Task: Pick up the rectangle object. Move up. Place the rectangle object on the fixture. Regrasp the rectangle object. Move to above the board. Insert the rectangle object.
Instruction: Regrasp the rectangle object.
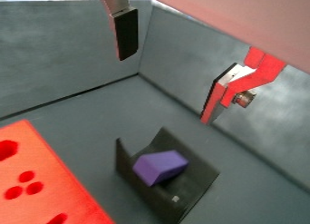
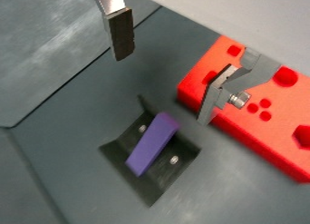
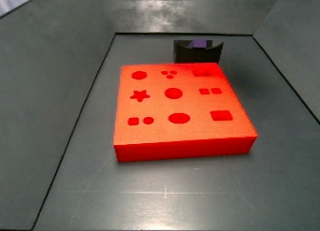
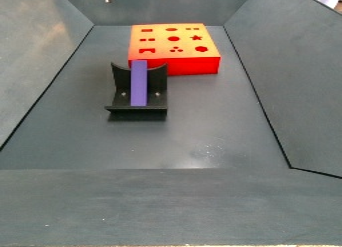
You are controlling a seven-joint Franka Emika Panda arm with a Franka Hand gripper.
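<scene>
I need to grip the lilac rectangle object by its end with my gripper next, so that I can insert it upright into the board (image 3: 175, 122).
The lilac rectangle object (image 1: 160, 166) (image 2: 154, 141) lies lengthwise in the recess of the dark fixture (image 1: 200, 180) (image 2: 183, 160). Both side views show it there too, rectangle object (image 3: 197, 43) (image 4: 138, 83) on fixture (image 3: 188, 55) (image 4: 118, 93). My gripper (image 1: 182, 64) (image 2: 172, 64) hangs open well above the block, touching nothing, with nothing between its fingers (image 1: 126, 35) (image 2: 120, 35). The red board (image 1: 31, 187) (image 2: 260, 119) (image 3: 175, 122) (image 4: 174, 51) lies beside the fixture, its cutouts showing. The gripper does not show clearly in the side views.
Sloping grey walls (image 3: 75, 94) (image 4: 54, 61) close in the dark floor (image 4: 174, 151) on every side. The fixture stands near one end wall (image 3: 163, 15), and the board sits between it and the middle of the floor.
</scene>
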